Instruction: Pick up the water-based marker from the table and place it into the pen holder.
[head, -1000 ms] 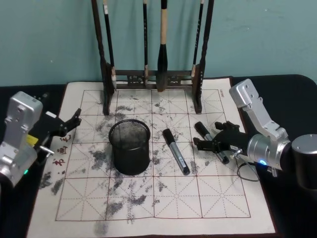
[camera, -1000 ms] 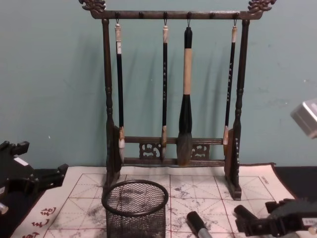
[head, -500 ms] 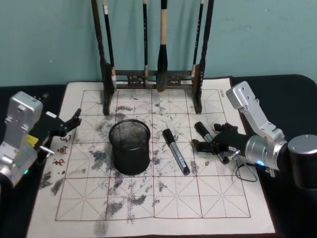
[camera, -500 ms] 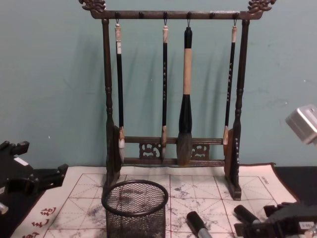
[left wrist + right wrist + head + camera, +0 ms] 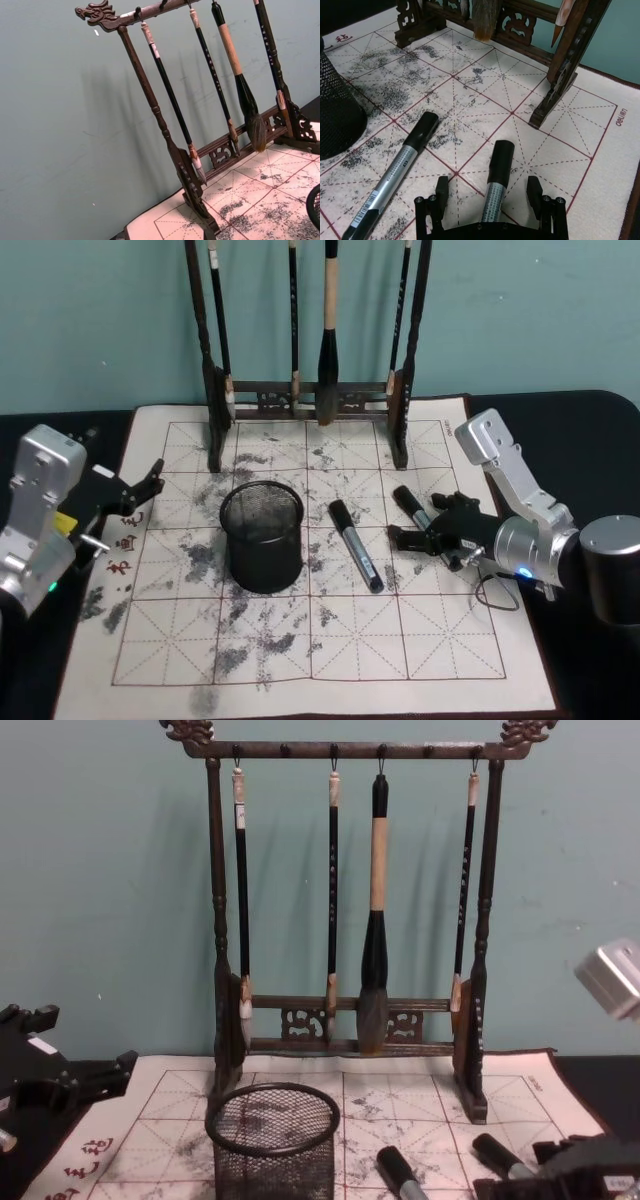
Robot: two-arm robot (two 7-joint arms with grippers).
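The black water-based marker needs to stand in the pen holder [image 5: 272, 1140], so my right gripper will next grab the marker by its silver body, just below the cap [image 5: 492, 1152].
Two black-and-silver water-based markers lie on the ink-stained mat. The right one [image 5: 405, 500] [image 5: 496, 186] [image 5: 497, 1156] lies between the spread fingers of my right gripper [image 5: 418, 519] [image 5: 488, 196], which is open, low over the mat and not touching the marker. The other marker [image 5: 355, 545] [image 5: 395, 175] [image 5: 398, 1175] lies just left of it. Further left stands the pen holder [image 5: 262, 537] [image 5: 272, 1140], a round black mesh cup. My left gripper [image 5: 140, 490] [image 5: 95, 1078] sits open and idle at the mat's left edge.
A tall dark wooden brush rack [image 5: 310, 350] [image 5: 350, 920] with hanging brushes stands at the back of the mat [image 5: 300, 640], its right foot [image 5: 552, 100] close beyond the gripper. A thin black cable [image 5: 495, 592] loops by the right arm.
My right gripper has sunk lower and edged slightly left, its fingers now on either side of the right-hand marker. The left arm, both markers and the holder have stayed put.
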